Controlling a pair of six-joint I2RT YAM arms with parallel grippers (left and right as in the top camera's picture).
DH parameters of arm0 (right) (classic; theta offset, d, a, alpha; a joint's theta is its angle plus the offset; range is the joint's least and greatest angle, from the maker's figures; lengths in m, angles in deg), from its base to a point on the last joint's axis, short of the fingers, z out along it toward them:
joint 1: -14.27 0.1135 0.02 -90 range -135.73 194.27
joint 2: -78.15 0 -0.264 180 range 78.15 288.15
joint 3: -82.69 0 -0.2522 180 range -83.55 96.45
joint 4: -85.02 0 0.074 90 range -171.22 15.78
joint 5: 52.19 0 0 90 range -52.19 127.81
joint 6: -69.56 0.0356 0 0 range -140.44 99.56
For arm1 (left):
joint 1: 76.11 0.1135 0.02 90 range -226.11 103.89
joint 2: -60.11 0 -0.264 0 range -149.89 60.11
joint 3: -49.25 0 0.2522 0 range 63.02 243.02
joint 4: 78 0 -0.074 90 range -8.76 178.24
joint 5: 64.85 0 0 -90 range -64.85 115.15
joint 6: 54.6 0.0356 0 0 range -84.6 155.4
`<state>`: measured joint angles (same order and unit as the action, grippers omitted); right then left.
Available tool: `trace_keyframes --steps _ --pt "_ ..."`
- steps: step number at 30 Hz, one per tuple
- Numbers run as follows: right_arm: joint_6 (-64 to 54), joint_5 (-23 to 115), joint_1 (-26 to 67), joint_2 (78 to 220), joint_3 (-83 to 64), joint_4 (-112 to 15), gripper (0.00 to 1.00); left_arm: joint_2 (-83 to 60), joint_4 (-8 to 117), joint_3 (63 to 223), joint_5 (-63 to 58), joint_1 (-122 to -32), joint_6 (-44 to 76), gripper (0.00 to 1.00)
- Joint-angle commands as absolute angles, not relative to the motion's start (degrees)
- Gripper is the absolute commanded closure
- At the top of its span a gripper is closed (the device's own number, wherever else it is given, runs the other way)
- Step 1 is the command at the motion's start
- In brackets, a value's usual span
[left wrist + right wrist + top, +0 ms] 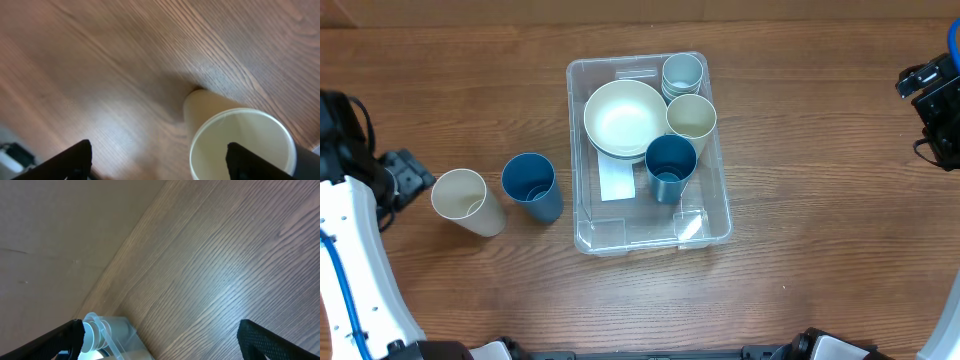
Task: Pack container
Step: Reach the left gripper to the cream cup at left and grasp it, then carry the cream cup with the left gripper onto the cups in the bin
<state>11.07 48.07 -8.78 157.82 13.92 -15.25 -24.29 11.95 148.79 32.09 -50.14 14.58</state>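
Note:
My left gripper will next grab the cream cup by the cup's nearest rim, so the cup's base stays free to nest in the container's cream cup.
The clear rectangular container (620, 232) stands mid-table with a white label (616, 182) on its bottom. It holds stacked cream bowls (625, 118), stacked pale grey cups (682, 75), a cream cup (691, 117) and a blue cup (670, 165). Left of it on the table stand a cream cup (467, 200) and a blue cup (531, 187). My left gripper (408, 175) is open just left of the cream cup (240, 142); in the left wrist view its jaws (160, 162) are empty, one finger over the cup's mouth. My right gripper (928, 85) is open and empty (160, 335) at the far right.
The right wrist view shows the container's far corner (117, 335) with the grey cups (92, 332) inside, and the table's back edge against a plain wall. Bare wood surrounds the container on the right and front.

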Motion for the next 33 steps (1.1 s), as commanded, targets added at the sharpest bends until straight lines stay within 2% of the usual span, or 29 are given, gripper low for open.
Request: trace_keyframes --steps 1,4,5,6,9,10,14,18,20,22,27,30,33 --pt "11.33 48.0 -8.69 157.67 14.29 -15.47 0.0 -25.28 19.08 138.96 21.34 -49.57 19.91 0.24" --pt "11.33 48.0 -8.69 157.67 14.29 -15.47 0.0 -25.74 22.57 135.64 20.66 -49.92 20.46 0.3" --pt "11.33 48.0 -8.69 157.67 14.29 -15.47 0.0 -25.76 22.73 135.39 20.68 -49.9 20.4 0.4" --pt "11.33 48.0 -8.69 157.67 14.29 -15.47 0.0 -25.85 22.88 135.18 21.12 -49.9 20.11 0.62" --pt "11.33 48.0 -8.69 157.67 14.29 -15.47 0.0 -26.15 25.92 132.77 21.23 -49.9 19.96 0.91" --pt "11.31 48.0 -8.69 157.67 14.29 -15.47 0.0 -26.15 26.92 131.88 21.23 -49.9 19.96 0.96" --pt "11.33 47.98 -8.69 157.67 14.29 -15.47 0.0 -25.15 26.81 134.26 21.01 -49.9 19.98 0.96" --pt "11.33 48.0 -8.69 157.67 14.29 -15.47 0.0 -21.67 15.27 153.65 20.59 -51.4 22.73 0.96" --pt "11.31 48.0 -8.69 157.67 14.29 -15.47 0.0 -20.71 10.79 165.12 20.62 -58.9 25.62 0.96" --pt "11.31 48.0 -8.69 157.67 14.29 -15.47 0.0 -20.34 10.94 172.38 22.8 -71.03 27.54 0.96" --pt "11.33 48.0 -8.69 157.67 14.29 -15.47 0.0 -23.03 24.45 174.23 26.43 -98.27 33.82 0.96" --pt "11.33 48.0 -8.69 157.67 14.29 -15.47 0.0 -29.65 29.09 174.23 28.44 -104.87 35.02 0.96" --pt "11.33 48.0 -8.69 157.67 14.29 -15.47 0.0 -36.12 31.53 174.23 26.71 -106.99 35.02 0.96"
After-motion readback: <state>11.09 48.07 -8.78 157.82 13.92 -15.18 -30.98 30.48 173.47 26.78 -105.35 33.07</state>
